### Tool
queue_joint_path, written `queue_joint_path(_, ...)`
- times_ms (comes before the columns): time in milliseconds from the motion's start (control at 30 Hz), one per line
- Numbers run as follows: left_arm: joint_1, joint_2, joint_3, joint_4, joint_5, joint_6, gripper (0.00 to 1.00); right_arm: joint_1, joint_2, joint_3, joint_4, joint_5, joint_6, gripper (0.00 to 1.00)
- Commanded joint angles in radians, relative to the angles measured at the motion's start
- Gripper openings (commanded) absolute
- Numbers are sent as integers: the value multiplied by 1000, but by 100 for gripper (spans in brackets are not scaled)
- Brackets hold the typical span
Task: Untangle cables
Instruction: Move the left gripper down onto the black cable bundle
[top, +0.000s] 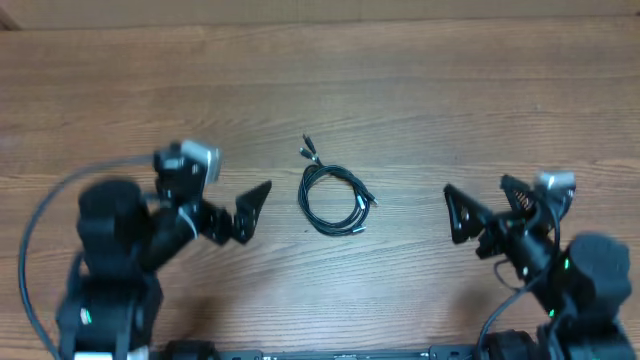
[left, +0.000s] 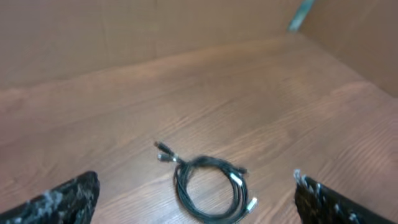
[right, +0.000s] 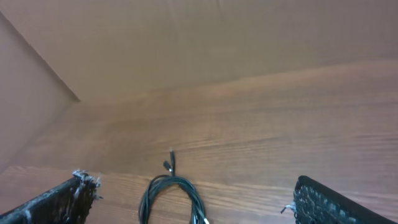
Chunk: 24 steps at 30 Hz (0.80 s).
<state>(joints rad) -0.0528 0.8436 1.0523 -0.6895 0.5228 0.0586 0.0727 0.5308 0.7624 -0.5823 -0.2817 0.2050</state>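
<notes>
Next, my left gripper grabs the coiled cables beside the two plug ends, which leaves the silver plugs' side open to my right gripper for untangling.
The cables lie coiled in one small round bundle at the middle of the wooden table, with two plug ends sticking out at the upper left and silver plugs on the right side. The bundle also shows in the left wrist view and in the right wrist view. My left gripper is open and empty, to the left of the bundle, not touching it. My right gripper is open and empty, to the right of the bundle, farther off.
The wooden table stretches wide behind the bundle. A brown wall rises along the far edge. Thick black arm cables loop at the left of the left arm.
</notes>
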Motion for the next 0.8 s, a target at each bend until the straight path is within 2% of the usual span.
queue_joint_path(0, -8, 196, 227, -155, 33, 24, 100, 5, 128, 142, -69, 5, -42, 100)
queue_joint_path(133, -21, 379, 412, -315, 47, 24, 100, 1, 296, 278, -196, 49, -50, 100)
queue_joint_path(233, -70, 552, 557, -441, 43, 105, 100, -23, 444, 390, -313, 40, -49, 100)
queue_joint_path(400, -105, 686, 580, -447, 43, 182, 99, -48, 592, 452, -370, 15, -49, 100)
queue_joint_path(633, -107, 869, 580, -422, 122, 176, 99, -48, 710, 451, -401, -83, -49, 100)
queue_joint_path(767, -136, 972, 580, -413, 88, 204, 87, -48, 729, 451, -394, -82, -49, 93)
